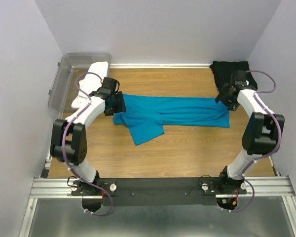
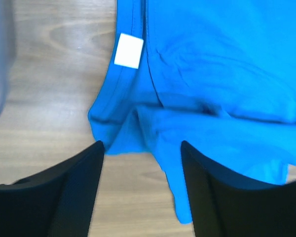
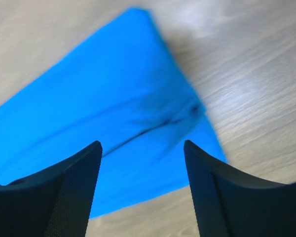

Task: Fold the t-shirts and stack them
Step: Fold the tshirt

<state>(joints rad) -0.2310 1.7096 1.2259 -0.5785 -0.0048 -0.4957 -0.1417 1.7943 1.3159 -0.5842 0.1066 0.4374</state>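
Observation:
My left gripper grabs the hanging sleeve flap by its near-edge corner [image 1: 136, 143] next, to fold the teal-blue t-shirt [image 1: 177, 111] back over the long piece of cloth.
A bright teal-blue t-shirt [image 1: 177, 111] lies stretched in a long band across the middle of the wooden table, one sleeve flap hanging toward the near side. My left gripper [image 1: 117, 104] hovers at its left end, by the collar. In the left wrist view that gripper [image 2: 142, 146] is open, with the collar, its white label [image 2: 129, 50] and a fold of teal cloth [image 2: 212, 74] just ahead of the tips. At the shirt's right end my right gripper [image 1: 225, 98] is also open [image 3: 142, 144], above the teal corner [image 3: 113, 98]. Nothing is held.
A black t-shirt [image 1: 229, 69] lies neatly folded in the back right corner. A white t-shirt [image 1: 91, 81] drapes over the edge of a clear grey plastic tub [image 1: 69, 74] at the back left. Walls close in three sides of the table.

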